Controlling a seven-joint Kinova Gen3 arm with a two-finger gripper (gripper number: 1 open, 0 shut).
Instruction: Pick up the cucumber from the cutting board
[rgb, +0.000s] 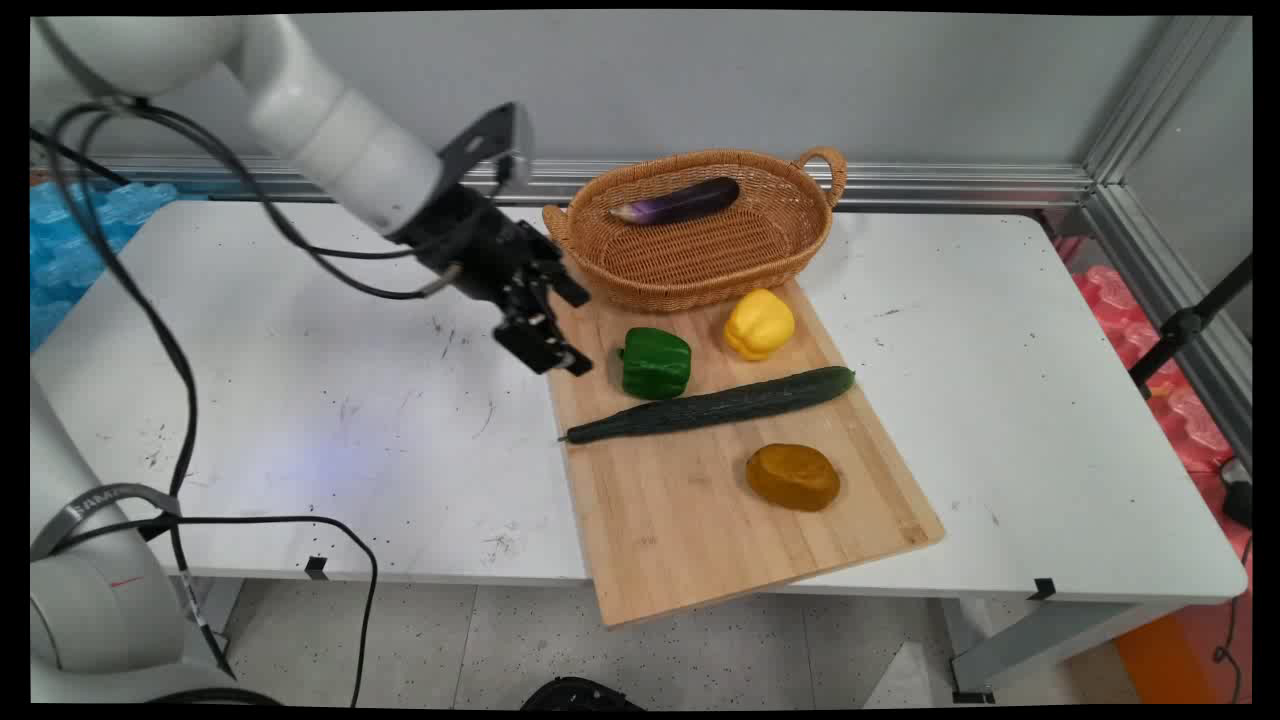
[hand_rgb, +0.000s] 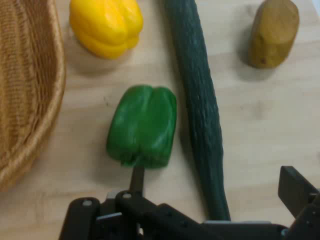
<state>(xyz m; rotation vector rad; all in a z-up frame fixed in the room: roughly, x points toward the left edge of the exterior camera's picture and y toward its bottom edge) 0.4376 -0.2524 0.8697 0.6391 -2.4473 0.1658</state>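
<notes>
My gripper grabs the long dark green cucumber by its middle (rgb: 710, 409) next, to lay it in the wicker basket (rgb: 702, 252) with the eggplant.
My gripper (rgb: 578, 332) hangs open above the left edge of a wooden cutting board (rgb: 690, 545), with nothing between its fingers. Closest to it is a green bell pepper (rgb: 656, 363), just to its right. In the hand view the green pepper (hand_rgb: 143, 125) lies just beyond the left fingertip (hand_rgb: 137, 176), and a long dark cucumber (hand_rgb: 197, 100) runs up between the fingers of the gripper (hand_rgb: 215, 182). A yellow pepper (rgb: 759, 323) (hand_rgb: 106, 25) and a brown potato (rgb: 792, 476) (hand_rgb: 273, 32) also rest on the board (hand_rgb: 270, 130).
A wicker basket (rgb: 690, 268) (hand_rgb: 30, 100) stands at the board's far end with a purple eggplant (rgb: 678, 201) inside. Blue wrap (rgb: 70, 230) lies beyond the table's left end, red wrap (rgb: 1120, 300) and a black stand leg (rgb: 1190, 322) beyond the right.
</notes>
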